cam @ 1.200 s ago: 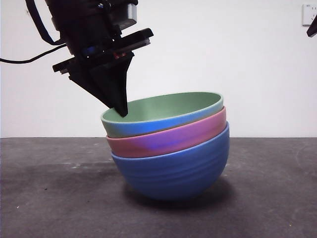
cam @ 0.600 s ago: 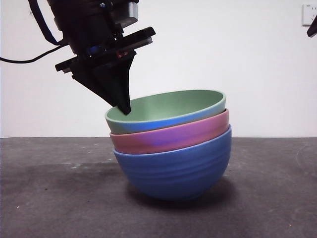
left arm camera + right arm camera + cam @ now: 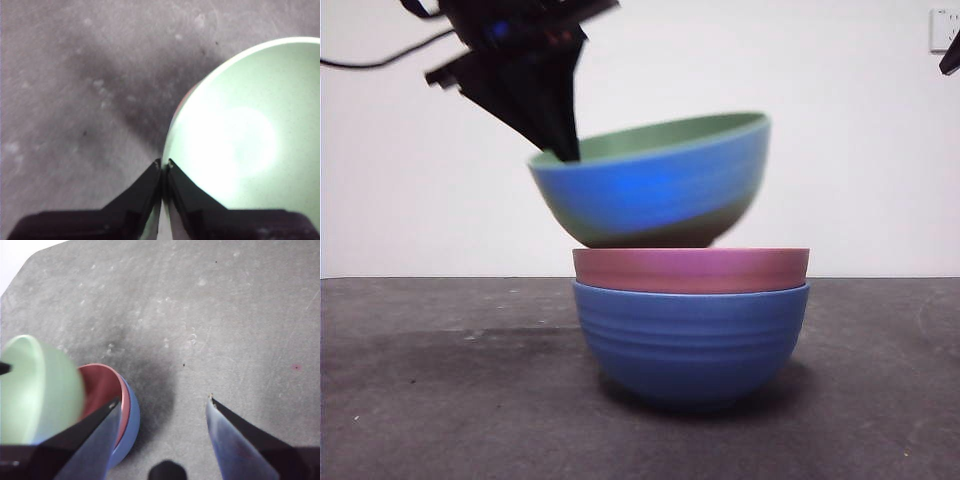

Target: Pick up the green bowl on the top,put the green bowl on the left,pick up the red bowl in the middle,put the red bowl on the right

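The red bowl comes up out of the blue bowl (image 3: 690, 340). The right gripper grabs the red bowl by its rim (image 3: 802, 252) next.
The green bowl (image 3: 655, 185) hangs tilted above the stack, its base still dipping inside the red bowl's rim. My left gripper (image 3: 563, 150) is shut on its left rim; the left wrist view shows the jaws pinching the rim of the green bowl (image 3: 240, 135), with my left gripper (image 3: 164, 164) closed tight on it. The red bowl (image 3: 690, 269) sits level, nested in the blue bowl (image 3: 690, 340) on the table. My right gripper (image 3: 162, 402) is open and empty, high up, and sees the green bowl (image 3: 30, 390), the red bowl (image 3: 102, 387) and the blue bowl (image 3: 131, 415) below.
The dark grey table (image 3: 420, 400) runs to both sides of the stack. A white wall stands behind. A black tip of the waiting arm (image 3: 950, 55) shows at the top right corner.
My left gripper has risen with the green bowl, lifting it off the red bowl. The red and blue bowls have settled level and a little to the right.
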